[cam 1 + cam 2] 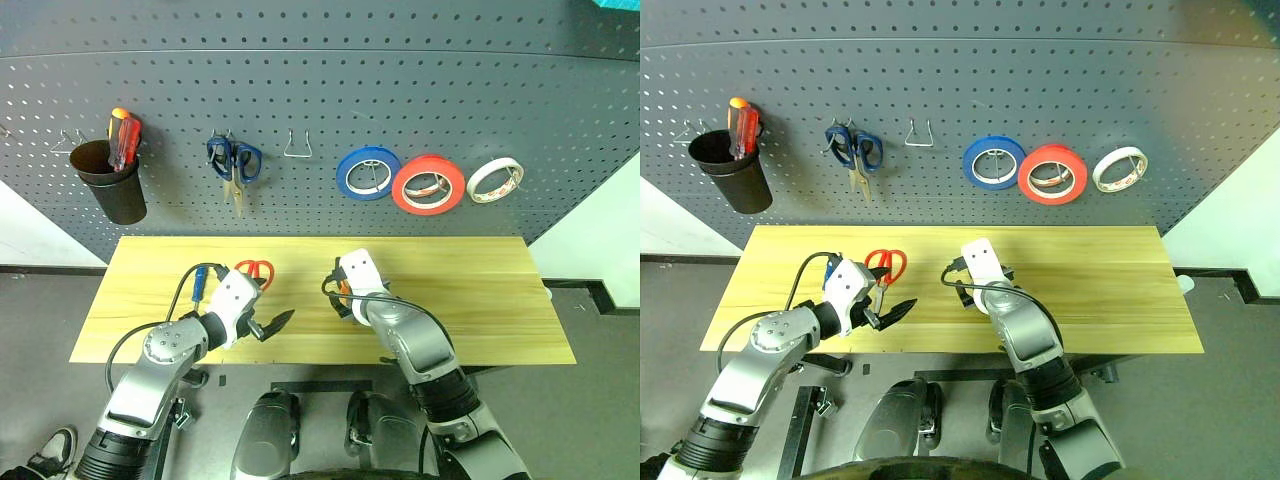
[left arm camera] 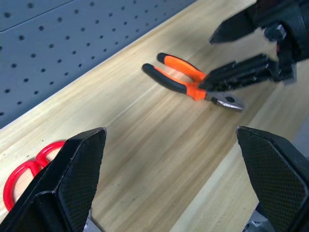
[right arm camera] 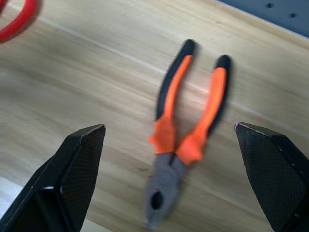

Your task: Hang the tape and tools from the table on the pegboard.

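Note:
My right gripper's fingers are still a little above the pliers' orange grips in the right wrist view, so it is too early to close. The fingers should go about 3 cm lower first.
The orange-and-black pliers point(image 3: 178, 140) lie flat on the table point(image 1: 480, 300), jaws toward its front edge. My right gripper point(image 3: 169, 129) hovers open right above them, one finger on each side, holding nothing; the left wrist view shows it point(image 2: 217, 55) over the pliers' joint. My left gripper point(image 1: 272, 325) is open and empty near the front edge, to the left of the pliers. Red-handled scissors point(image 1: 255, 270) lie behind it. A blue-handled screwdriver point(image 1: 198, 282) is partly hidden by my left arm. The red tape point(image 1: 428, 184) hangs on the pegboard point(image 1: 320, 90).
On the pegboard hang a black cup point(image 1: 112, 185) with a red-and-yellow screwdriver, blue-handled scissors point(image 1: 235, 165), a bare wire hook point(image 1: 297, 148), a blue roll point(image 1: 367, 172) and a whitish roll point(image 1: 495, 180). The table's right half is bare wood.

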Robot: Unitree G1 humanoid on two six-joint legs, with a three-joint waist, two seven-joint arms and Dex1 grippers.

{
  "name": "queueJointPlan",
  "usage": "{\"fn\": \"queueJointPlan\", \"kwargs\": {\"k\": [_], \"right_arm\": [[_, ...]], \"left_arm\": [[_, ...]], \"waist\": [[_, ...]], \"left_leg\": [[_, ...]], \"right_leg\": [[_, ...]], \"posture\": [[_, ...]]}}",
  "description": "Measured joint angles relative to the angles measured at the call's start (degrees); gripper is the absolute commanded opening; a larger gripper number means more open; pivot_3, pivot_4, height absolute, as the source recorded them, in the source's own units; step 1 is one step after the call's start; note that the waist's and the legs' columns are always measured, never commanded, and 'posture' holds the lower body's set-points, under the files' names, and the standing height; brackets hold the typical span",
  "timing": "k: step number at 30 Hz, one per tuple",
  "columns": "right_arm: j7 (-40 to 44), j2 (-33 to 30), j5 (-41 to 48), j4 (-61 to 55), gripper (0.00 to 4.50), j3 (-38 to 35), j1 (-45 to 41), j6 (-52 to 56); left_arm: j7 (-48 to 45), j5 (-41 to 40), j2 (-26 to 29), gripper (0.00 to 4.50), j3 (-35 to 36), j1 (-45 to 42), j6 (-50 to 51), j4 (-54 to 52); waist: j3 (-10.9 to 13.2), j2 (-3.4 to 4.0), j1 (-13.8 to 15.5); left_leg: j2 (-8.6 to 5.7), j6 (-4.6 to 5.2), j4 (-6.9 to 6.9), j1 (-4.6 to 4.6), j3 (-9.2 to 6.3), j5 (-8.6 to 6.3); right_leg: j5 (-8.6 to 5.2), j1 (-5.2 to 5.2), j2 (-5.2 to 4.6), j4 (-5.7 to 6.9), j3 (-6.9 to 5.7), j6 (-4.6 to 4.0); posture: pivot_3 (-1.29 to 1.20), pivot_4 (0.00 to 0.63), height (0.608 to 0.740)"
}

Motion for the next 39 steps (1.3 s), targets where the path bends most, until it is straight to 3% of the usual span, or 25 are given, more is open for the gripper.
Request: {"fn": "queueJointPlan", "kwargs": {"k": [17,39], "right_arm": [[-0.6,2.1,-2.7,11.4,4.48,-1.1,-3.6,-8.3],[-3.4,5.4,-2.7,19.4,4.48,-6.8,-7.1,-3.5]], "left_arm": [[1.0,-0.4,0.2,4.5,0.6,1.7,1.2,-2.4],[1.4,-1.5,0.3,4.5,0.8,1.9,2.3,-5.0]], "waist": [[0.5,0.06,0.0],[1.3,0.17,-0.1]], "left_leg": [[-0.03,-0.23,-0.67,-0.04,0.04,0.13],[-0.01,-0.25,-0.77,-0.1,0.04,0.15]], "right_leg": [[-0.16,-0.27,0.02,-0.18,0.0,-0.07],[-0.16,-0.35,0.02,-0.26,0.01,-0.06]], "posture": [[0.38,0.226,0.718],[0.39,0.236,0.718]]}}
